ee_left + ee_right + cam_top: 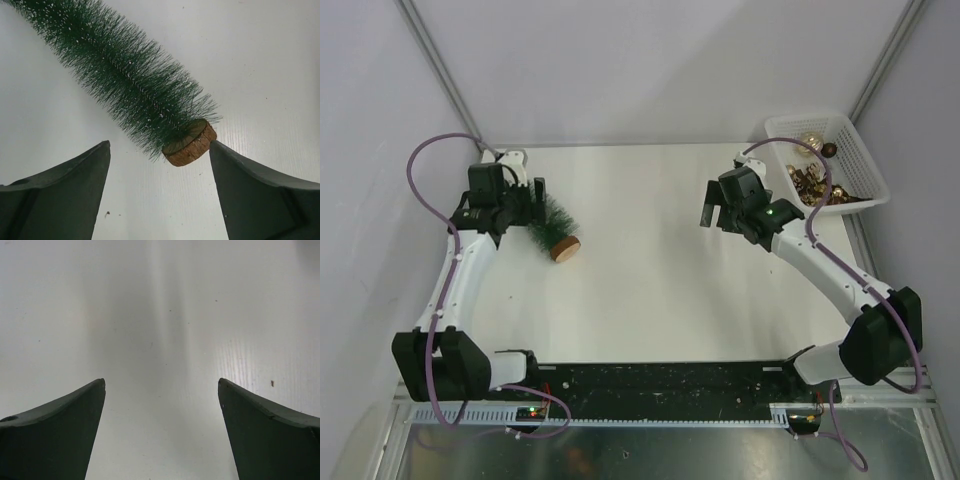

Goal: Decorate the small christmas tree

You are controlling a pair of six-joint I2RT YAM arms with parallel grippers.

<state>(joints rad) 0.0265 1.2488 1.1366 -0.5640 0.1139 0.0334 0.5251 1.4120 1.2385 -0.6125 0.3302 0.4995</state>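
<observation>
Next, my left gripper grabs the small christmas tree around its middle. Then I set the tree on its wooden base point(565, 249) point(191, 144).
The small christmas tree point(554, 228) lies on its side on the white table at the far left, its round wooden base point(565, 249) pointing toward the near right. In the left wrist view the tree point(125, 80) runs from upper left down to its base point(191, 144). My left gripper point(528, 203) is open and empty, hovering over the tree; the base sits just beyond its fingertips point(159, 150). My right gripper point(712, 212) is open and empty over bare table at the right; its view shows only table between its fingertips point(161, 385).
A white mesh basket point(848, 135) with several gold ornaments point(810, 182) stands at the far right corner, behind the right arm. Grey walls close the back and sides. A black rail point(660, 382) runs along the near edge.
</observation>
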